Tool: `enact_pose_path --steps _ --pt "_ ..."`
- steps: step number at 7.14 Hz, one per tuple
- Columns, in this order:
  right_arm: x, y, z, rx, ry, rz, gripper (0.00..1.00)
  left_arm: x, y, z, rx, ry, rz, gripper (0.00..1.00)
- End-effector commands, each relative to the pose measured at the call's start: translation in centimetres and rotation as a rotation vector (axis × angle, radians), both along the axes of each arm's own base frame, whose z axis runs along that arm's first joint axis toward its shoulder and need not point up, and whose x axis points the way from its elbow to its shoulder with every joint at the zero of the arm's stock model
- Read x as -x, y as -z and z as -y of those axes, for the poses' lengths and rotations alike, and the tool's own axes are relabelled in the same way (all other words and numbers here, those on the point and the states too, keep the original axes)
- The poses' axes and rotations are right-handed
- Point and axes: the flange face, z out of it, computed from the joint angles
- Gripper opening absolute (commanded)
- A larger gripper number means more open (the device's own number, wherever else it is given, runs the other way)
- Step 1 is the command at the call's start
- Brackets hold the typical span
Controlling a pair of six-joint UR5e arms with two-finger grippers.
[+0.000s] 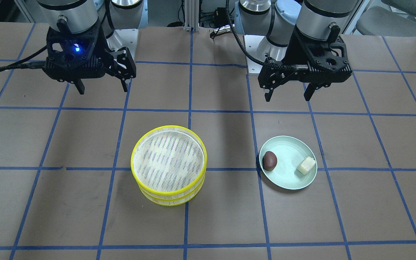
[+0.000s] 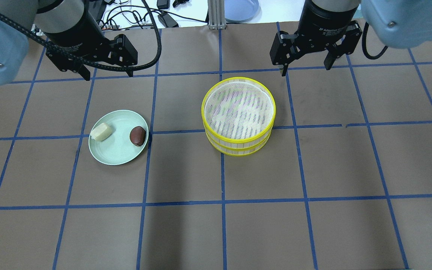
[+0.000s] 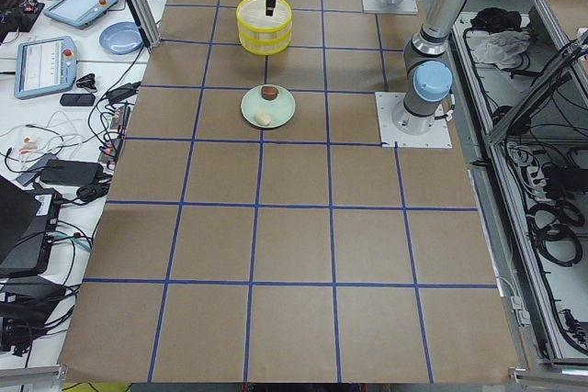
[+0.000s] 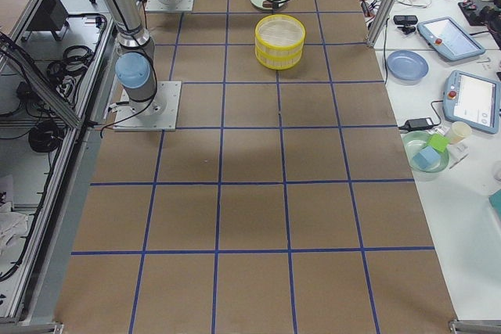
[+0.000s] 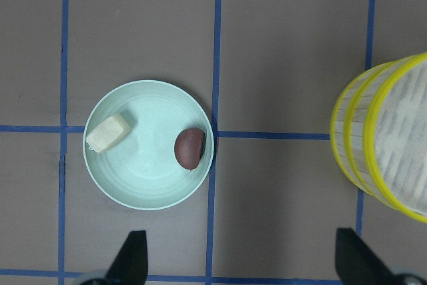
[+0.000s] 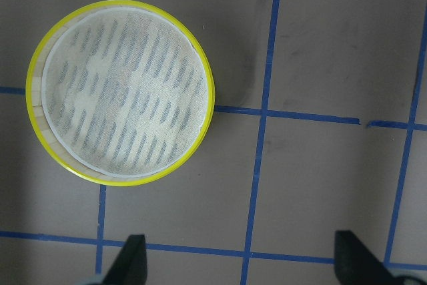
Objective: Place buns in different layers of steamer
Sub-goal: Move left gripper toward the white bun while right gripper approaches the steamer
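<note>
I should grab the cream bun across its long sides with my left gripper next. Then I can put it into a steamer layer (image 1: 168, 161) (image 5: 400, 137).
Two yellow-rimmed steamer layers (image 2: 238, 114) stand stacked one on the other mid-table, both empty as far as shows; they also show in the front view (image 1: 169, 164) and the right wrist view (image 6: 120, 91). The dark reddish-brown bun (image 2: 137, 135) and the cream-white bun (image 2: 101, 131) lie on a mint-green plate (image 2: 116, 152), also in the left wrist view (image 5: 189, 147) (image 5: 108, 133). My left gripper (image 2: 105, 73) is open and empty, raised behind the plate. My right gripper (image 2: 306, 65) is open and empty, raised behind the steamer.
The brown table has a blue tape grid. A blue plate (image 2: 240, 9) and cables lie beyond the far edge. Tablets and bowls sit on the side benches (image 4: 470, 91). The arm bases (image 3: 418, 117) stand on the robot's side.
</note>
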Motion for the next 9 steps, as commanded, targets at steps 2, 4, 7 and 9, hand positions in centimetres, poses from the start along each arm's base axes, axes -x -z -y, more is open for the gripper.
enact_pose_path --steps 2,4,7,9 --pt "0.6 0.5 -1.4 0.001 0.011 -0.006 1.0 -1.3 2.4 0.8 -0.05 0.011 0.006 1.0" --pt "0.6 0.5 -1.5 -0.002 0.012 -0.005 1.0 -9.1 8.9 2.5 -0.141 0.041 -0.012 1.0" --pt "0.3 2.6 -1.0 -0.032 0.014 0.004 1.0 -12.7 18.7 6.0 -0.28 0.026 -0.023 1.0" --pt "-0.8 10.4 2.1 -0.005 0.001 0.009 1.0 -16.7 24.0 7.1 -0.37 -0.036 -0.056 1.0"
